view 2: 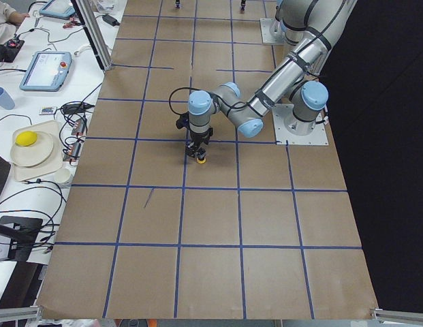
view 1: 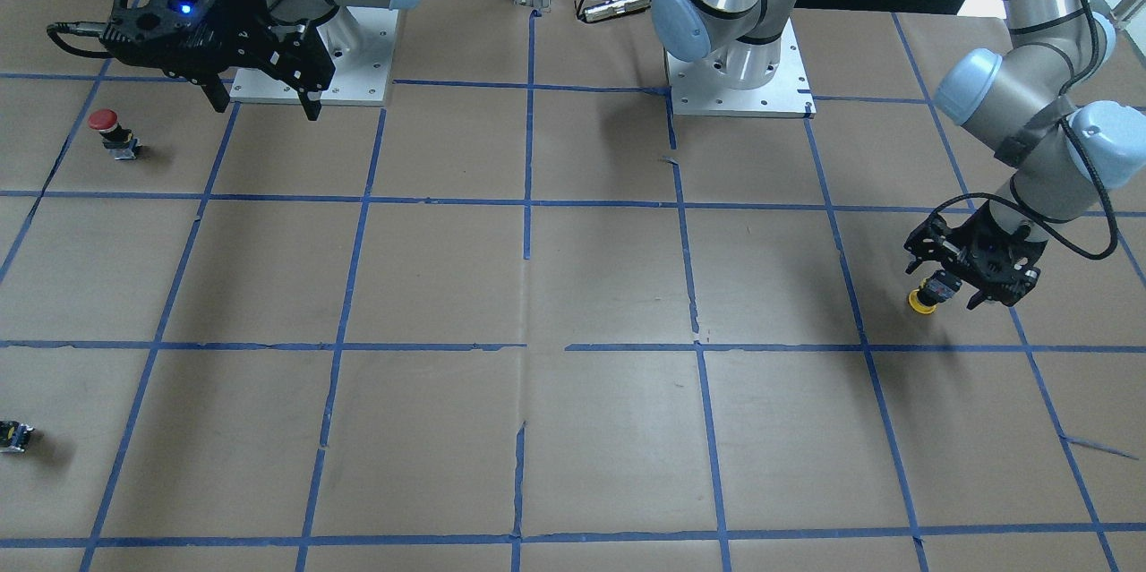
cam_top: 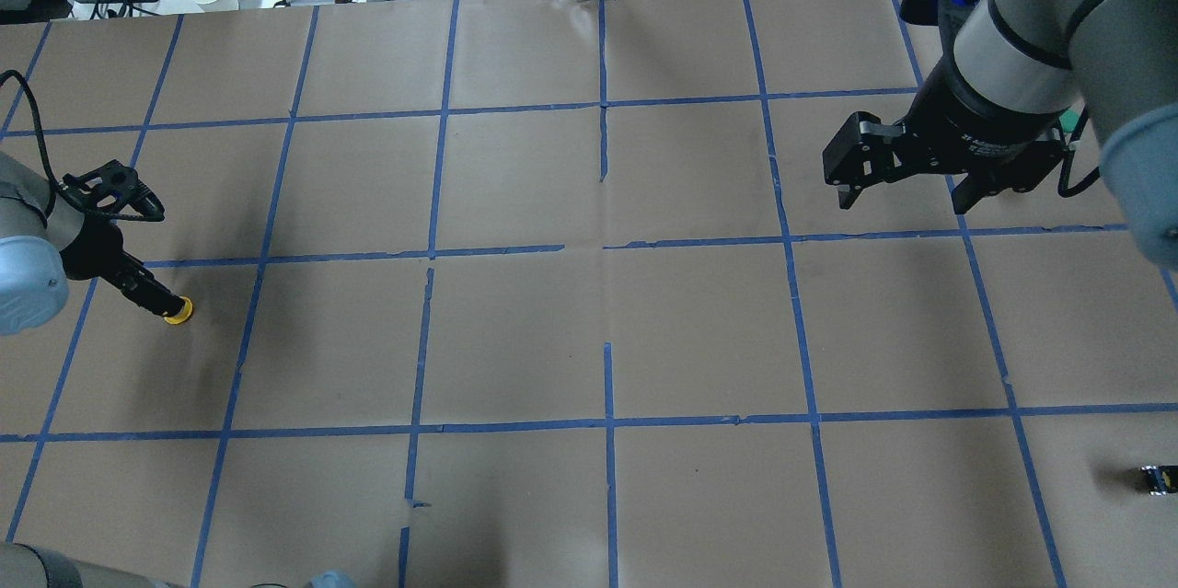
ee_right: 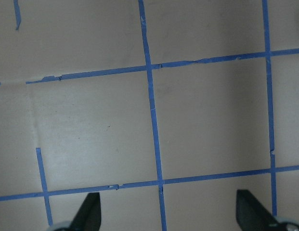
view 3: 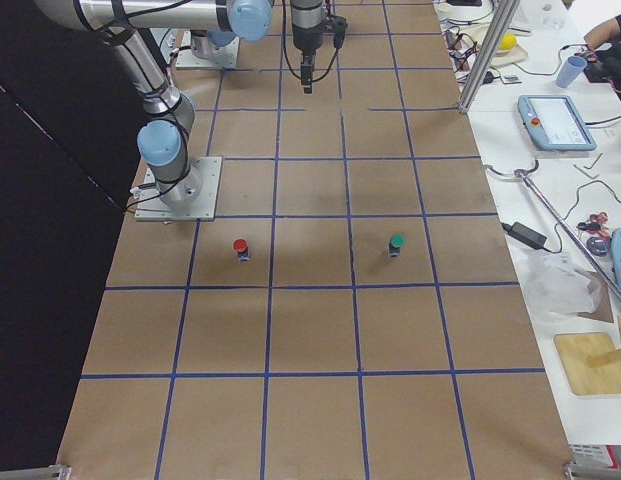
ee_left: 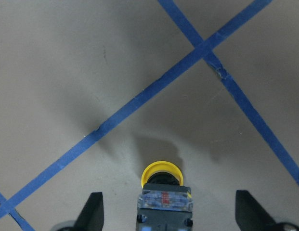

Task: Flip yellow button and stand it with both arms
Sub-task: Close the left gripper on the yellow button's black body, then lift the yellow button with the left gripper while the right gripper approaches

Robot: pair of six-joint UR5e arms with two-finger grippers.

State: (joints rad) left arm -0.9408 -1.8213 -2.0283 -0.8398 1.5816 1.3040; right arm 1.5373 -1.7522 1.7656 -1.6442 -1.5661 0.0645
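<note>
I should grab the button by its black and grey body [view 1: 941, 286] next with my left gripper, so the button's yellow cap [view 1: 919, 304] stays free for the other arm.
The yellow button [view 1: 922, 301] lies on the brown paper at the robot's far left, with its yellow cap [ee_left: 161, 174] pointing away from the wrist camera and its black and grey body [ee_left: 164, 204] nearest the lens. My left gripper [view 1: 949, 286] is low over it and open. Its fingers [ee_left: 94, 211] stand wide on either side of the body without touching it. The cap also shows in the overhead view [cam_top: 178, 310]. My right gripper [cam_top: 906, 194] is open and empty, raised above the table near its own base, far from the button.
A red-capped button [view 1: 112, 132] stands under the right gripper's side of the table. A green-capped button [view 3: 396, 243] stands further out. Blue tape lines grid the paper.
</note>
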